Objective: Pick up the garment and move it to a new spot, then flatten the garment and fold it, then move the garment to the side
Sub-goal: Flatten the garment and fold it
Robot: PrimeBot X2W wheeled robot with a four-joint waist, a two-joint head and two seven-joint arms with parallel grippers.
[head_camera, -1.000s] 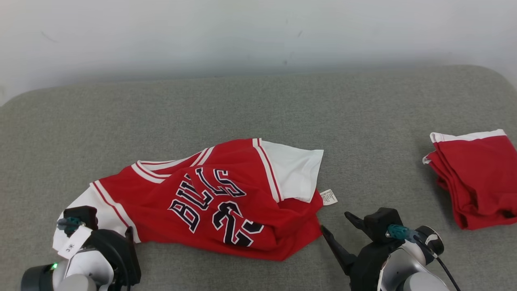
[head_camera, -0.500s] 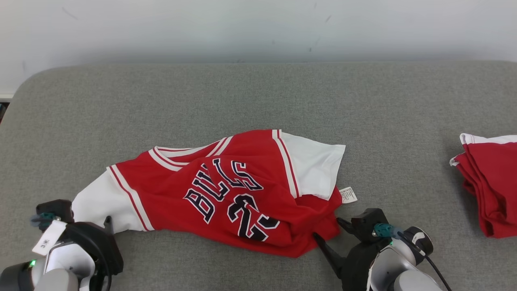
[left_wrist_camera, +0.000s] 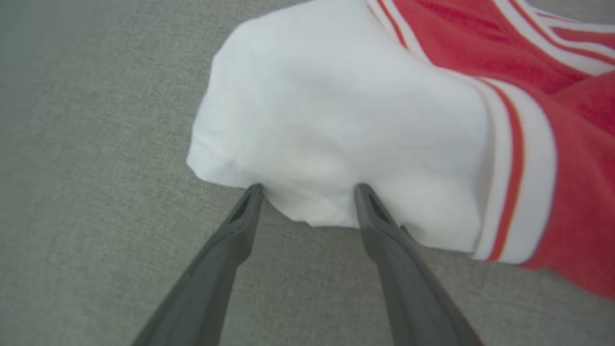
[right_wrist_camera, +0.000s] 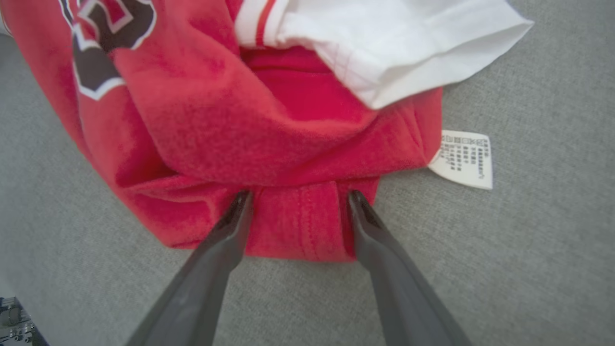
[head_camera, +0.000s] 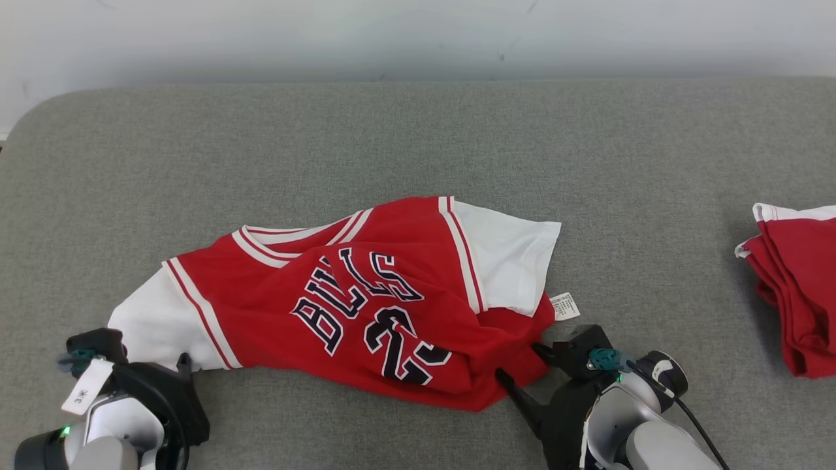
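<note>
I will pick up the garment (head_camera: 337, 313) by its white sleeve (head_camera: 168, 325) with my left gripper next. Then I can move it to a new spot.
The garment (head_camera: 366, 307) is a red jersey with white sleeves and dark lettering, lying crumpled on the grey surface (head_camera: 418, 143). My left gripper (head_camera: 157, 356) is open at the lower left. In the left wrist view its fingertips touch the edge of the white sleeve (left_wrist_camera: 336, 110), with the left gripper (left_wrist_camera: 308, 190) straddling that hem. My right gripper (head_camera: 519, 361) is open at the garment's lower right corner. In the right wrist view the right gripper (right_wrist_camera: 299, 196) has one fingertip on either side of a fold of the red hem (right_wrist_camera: 298, 221). A white care label (right_wrist_camera: 463, 158) sticks out beside it.
A second red garment (head_camera: 793, 287), folded with a white edge, lies at the far right of the surface. A pale wall (head_camera: 418, 32) stands behind. The surface's rounded left corner (head_camera: 39, 117) is in view.
The head camera has shifted, so the whole picture moved. The right gripper has come in from beside the garment's corner until its fingertips straddle the red hem. Both grippers stay open.
</note>
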